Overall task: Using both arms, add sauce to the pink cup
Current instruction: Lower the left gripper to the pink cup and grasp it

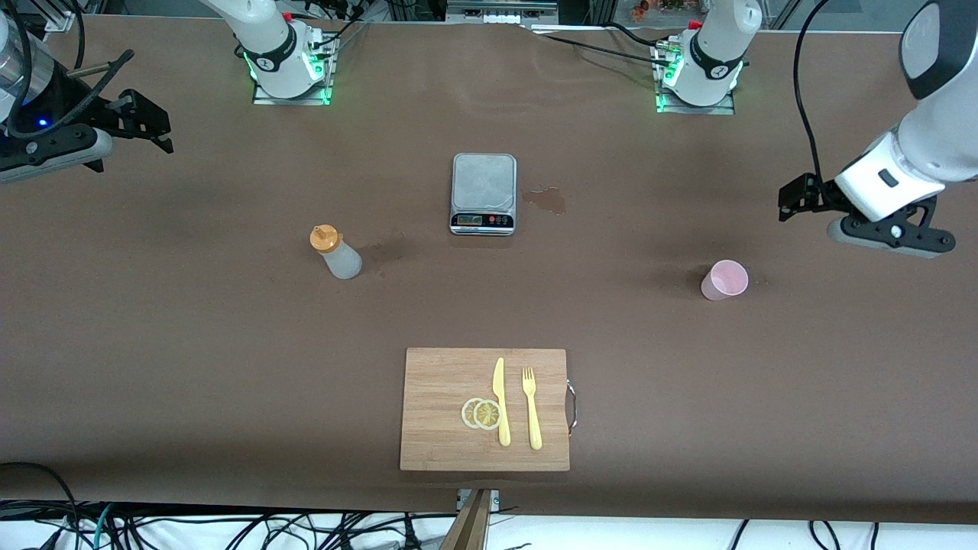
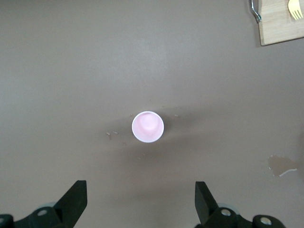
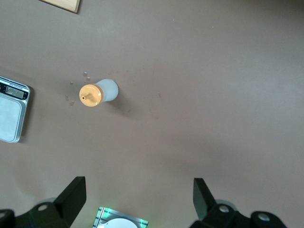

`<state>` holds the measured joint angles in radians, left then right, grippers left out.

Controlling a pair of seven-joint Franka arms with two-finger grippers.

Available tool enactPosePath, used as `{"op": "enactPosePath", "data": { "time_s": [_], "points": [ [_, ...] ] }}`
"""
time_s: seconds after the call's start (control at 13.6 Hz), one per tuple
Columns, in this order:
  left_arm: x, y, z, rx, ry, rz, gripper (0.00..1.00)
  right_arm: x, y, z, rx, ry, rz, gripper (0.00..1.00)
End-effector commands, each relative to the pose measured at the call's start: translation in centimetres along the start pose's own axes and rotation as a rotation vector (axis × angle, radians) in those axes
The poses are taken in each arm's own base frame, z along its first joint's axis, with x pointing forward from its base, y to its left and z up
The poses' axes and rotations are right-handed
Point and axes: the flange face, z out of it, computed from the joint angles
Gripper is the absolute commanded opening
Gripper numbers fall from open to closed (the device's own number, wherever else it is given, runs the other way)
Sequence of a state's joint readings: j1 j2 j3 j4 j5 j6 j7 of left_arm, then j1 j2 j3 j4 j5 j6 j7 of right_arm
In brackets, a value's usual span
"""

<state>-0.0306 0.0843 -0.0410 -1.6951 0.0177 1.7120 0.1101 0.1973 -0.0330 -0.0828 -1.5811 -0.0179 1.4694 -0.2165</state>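
Observation:
The robot's left gripper should next set the cup on the scale (image 1: 484, 188) for the sauce, so it should grab the pink cup's rim (image 1: 730, 263).
The sauce bottle (image 1: 335, 252), frosted white with an orange cap, stands upright on the brown table toward the right arm's end; it also shows in the right wrist view (image 3: 97, 92). The pink cup (image 1: 723, 279) stands upright and looks empty toward the left arm's end; it also shows in the left wrist view (image 2: 147, 127). My right gripper (image 1: 149, 126) is open and empty, up in the air over the table's edge at its own end (image 3: 139, 187). My left gripper (image 1: 793, 200) is open and empty, high over the table near the cup (image 2: 140, 190).
A grey scale (image 1: 484, 192) sits mid-table between the arm bases, with a wet stain (image 1: 548, 199) beside it. A wooden cutting board (image 1: 435, 382) nearer the camera holds a yellow knife (image 1: 500, 401), a yellow fork (image 1: 531, 409) and lemon slices (image 1: 481, 413).

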Motion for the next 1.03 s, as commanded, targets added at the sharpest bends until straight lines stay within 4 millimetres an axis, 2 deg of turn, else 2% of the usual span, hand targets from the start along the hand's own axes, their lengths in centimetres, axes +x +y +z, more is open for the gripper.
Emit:
{"op": "enactPosePath", "data": {
  "time_s": [0.0, 0.15, 0.22, 0.37, 0.44, 0.59, 0.73, 0.95],
  "points": [
    [2.8, -0.6, 4.1, -0.017, -0.015, -0.008, 1.0, -1.0, 0.0, -1.0, 0.004, 0.003, -0.001, 1.0],
    [4.3, -0.3, 7.7, -0.018, -0.034, 0.002, 1.0, -1.0, 0.2, -1.2, 0.001, 0.01, 0.003, 1.0],
    [5.2, -0.7, 9.9, -0.02, -0.039, -0.002, 1.0, -1.1, 0.5, -1.2, 0.002, 0.009, 0.006, 1.0],
    [5.7, -2.8, 14.6, -0.03, -0.077, -0.033, 1.0, -1.3, 1.3, -1.1, 0.008, 0.007, 0.016, 1.0],
    [5.5, -2.8, 16.5, -0.03, -0.074, -0.033, 1.0, -1.3, 1.3, -1.1, 0.007, 0.01, 0.016, 1.0],
    [3.6, -3.2, 20.8, -0.029, -0.064, 0.004, 1.0, -1.0, 1.5, -1.0, 0.004, 0.014, 0.018, 1.0],
    [2.7, -4.7, 23.1, -0.035, -0.055, 0.053, 1.0, -1.0, 1.7, -0.7, 0.005, 0.011, 0.021, 1.0],
    [1.4, -4.6, 26.4, -0.042, -0.086, 0.069, 1.0, -0.9, 1.8, -0.5, 0.006, 0.005, 0.022, 1.0]
  ]
}}
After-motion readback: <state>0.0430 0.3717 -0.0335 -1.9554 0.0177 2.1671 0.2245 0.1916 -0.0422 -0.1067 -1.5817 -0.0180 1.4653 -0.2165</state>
